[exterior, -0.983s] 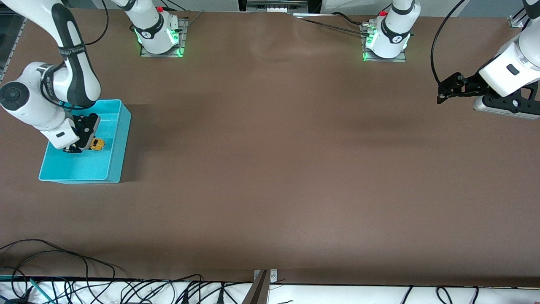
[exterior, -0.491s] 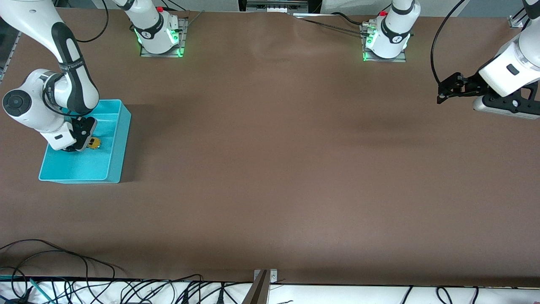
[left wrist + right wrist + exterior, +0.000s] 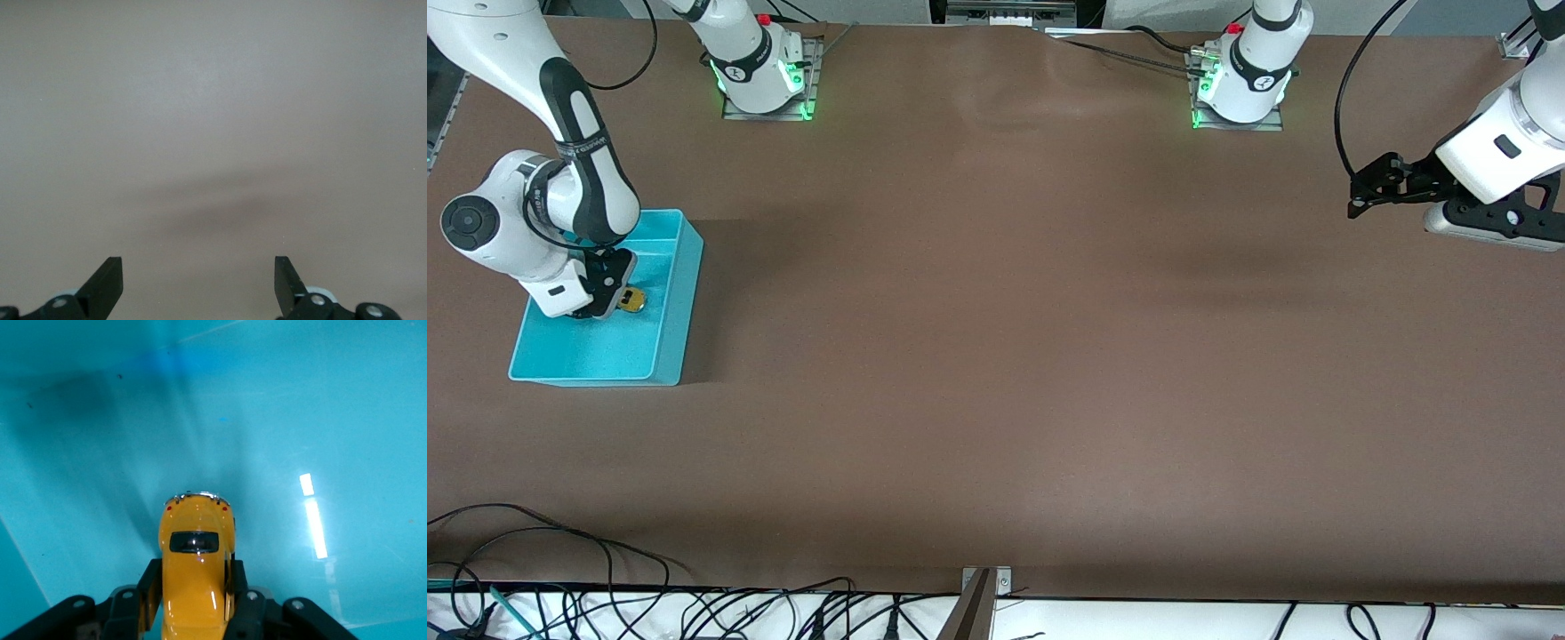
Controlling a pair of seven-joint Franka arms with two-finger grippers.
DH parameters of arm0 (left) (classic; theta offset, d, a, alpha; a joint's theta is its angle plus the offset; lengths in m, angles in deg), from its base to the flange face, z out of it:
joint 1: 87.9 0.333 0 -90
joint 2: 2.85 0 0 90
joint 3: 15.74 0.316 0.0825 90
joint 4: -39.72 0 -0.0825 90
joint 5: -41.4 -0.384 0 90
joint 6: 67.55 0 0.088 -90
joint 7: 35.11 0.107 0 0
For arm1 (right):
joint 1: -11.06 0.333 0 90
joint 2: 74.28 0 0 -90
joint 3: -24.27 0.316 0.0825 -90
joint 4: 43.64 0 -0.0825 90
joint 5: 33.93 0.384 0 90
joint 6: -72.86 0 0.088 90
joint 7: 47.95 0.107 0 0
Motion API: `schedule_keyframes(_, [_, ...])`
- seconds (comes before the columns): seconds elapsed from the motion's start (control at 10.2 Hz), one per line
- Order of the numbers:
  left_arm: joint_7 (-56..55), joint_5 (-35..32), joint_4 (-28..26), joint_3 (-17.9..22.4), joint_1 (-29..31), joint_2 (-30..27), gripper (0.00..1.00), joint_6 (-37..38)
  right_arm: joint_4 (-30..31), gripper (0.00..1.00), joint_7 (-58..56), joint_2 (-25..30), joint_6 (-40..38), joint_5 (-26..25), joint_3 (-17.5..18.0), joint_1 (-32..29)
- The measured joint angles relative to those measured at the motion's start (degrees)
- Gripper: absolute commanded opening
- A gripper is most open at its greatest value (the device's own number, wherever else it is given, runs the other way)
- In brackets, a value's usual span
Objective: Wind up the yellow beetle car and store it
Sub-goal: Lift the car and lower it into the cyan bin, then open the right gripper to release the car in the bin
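Observation:
The yellow beetle car is low above the bottom of the bin, inside the bin's rim, so I should open my right gripper now to let it go.
My right gripper [image 3: 612, 298] is down inside the turquoise bin [image 3: 680, 302], shut on the yellow beetle car [image 3: 632, 301]. In the right wrist view the car [image 3: 195, 567] sits between my two fingers [image 3: 148, 587], its rounded end with a dark window pointing out over the bin floor [image 3: 280, 420]. My left gripper [image 3: 1360, 191] is open and empty, waiting above the bare table at the left arm's end; the left wrist view shows its fingertips [image 3: 110, 280] wide apart over the brown surface.
The bin stands at the right arm's end of the table. Both arm bases [image 3: 765, 71] stand along the table's farther edge. Cables [image 3: 560, 587] lie along the edge nearest the front camera.
My right gripper with the car has moved slightly lower and deeper into the bin, then settled. The left arm has not moved.

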Motion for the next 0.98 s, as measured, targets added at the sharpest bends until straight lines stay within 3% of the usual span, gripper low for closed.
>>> schedule_keyframes(0.1, [0.00,0.00,0.00,0.00,0.00,0.00,1.00,0.29,0.00,0.51,0.00,-0.01,0.00,0.11,0.35,0.00])
schedule_keyframes(0.29, [0.00,0.00,0.00,0.01,0.00,0.00,1.00,0.38,-0.04,0.89,0.00,-0.01,0.01,0.43,1.15,0.02])
schedule_keyframes(0.49, [0.00,0.00,0.00,0.01,0.00,0.00,1.00,0.50,-0.30,0.97,0.01,0.12,0.03,1.19,1.40,0.01])
schedule_keyframes(0.69, [0.00,0.00,0.00,0.01,0.00,0.00,1.00,0.64,-1.52,0.97,0.24,1.52,-1.26,1.93,1.80,0.07])
schedule_keyframes(0.98, [0.00,0.00,0.00,0.05,0.01,0.00,1.00,0.70,-10.87,1.00,5.42,6.17,-19.03,4.42,1.95,0.18])
